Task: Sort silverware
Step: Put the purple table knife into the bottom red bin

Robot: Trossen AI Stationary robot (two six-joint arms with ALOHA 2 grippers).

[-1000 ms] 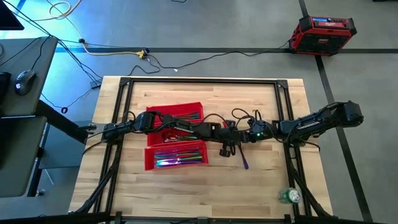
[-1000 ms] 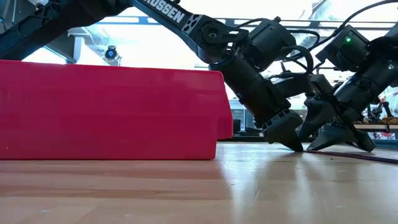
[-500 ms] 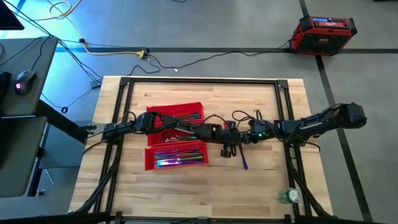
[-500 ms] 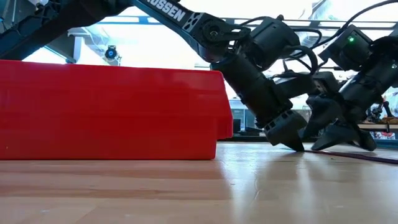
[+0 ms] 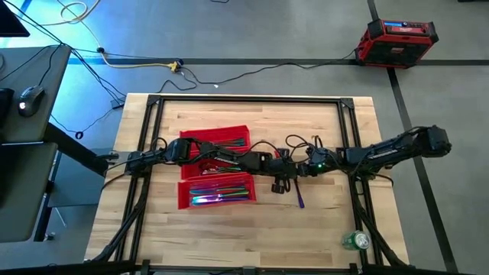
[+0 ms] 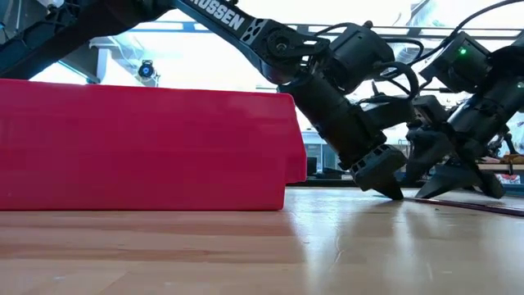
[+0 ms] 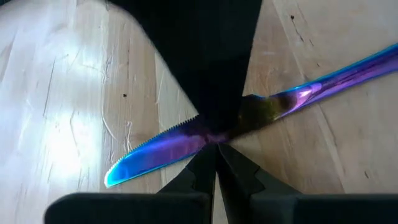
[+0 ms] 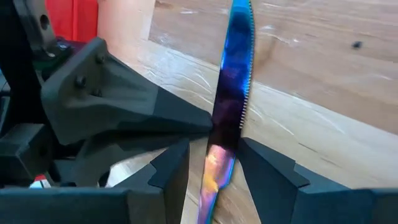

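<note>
The knife (image 8: 233,74) should be sorted into the red tray, so the robot's right gripper needs to pick it up next by its blade (image 8: 219,165), just ahead of the handle.
An iridescent purple-blue knife (image 5: 299,197) lies flat on the bare wood, to the right of the red tray (image 5: 183,195). Several other silverware pieces (image 5: 221,195) lie in the tray's near compartment. My left arm reaches over the tray. Its gripper (image 7: 216,149) is shut, with the tips at the knife (image 7: 155,152). My right gripper (image 8: 214,171) comes from the right and is open. One of its fingers stands on each side of the knife (image 8: 233,74), with a gap on both sides. In the low view both grippers (image 6: 393,192) (image 6: 458,188) sit low at the tabletop. My left gripper's shut fingertips rest against the knife's smooth back edge (image 7: 214,138), where the blade meets the handle. They come slanting down from the table's left, across the knife. The knife lies flat on the table, its serrated edge facing away from the fingers.
A black metal frame (image 5: 244,99) runs around the tabletop. A green can (image 5: 356,241) stands near the near right corner. Bare wood lies to the near side of the knife and tray. In the low view the tray's wall (image 6: 147,147) fills the left.
</note>
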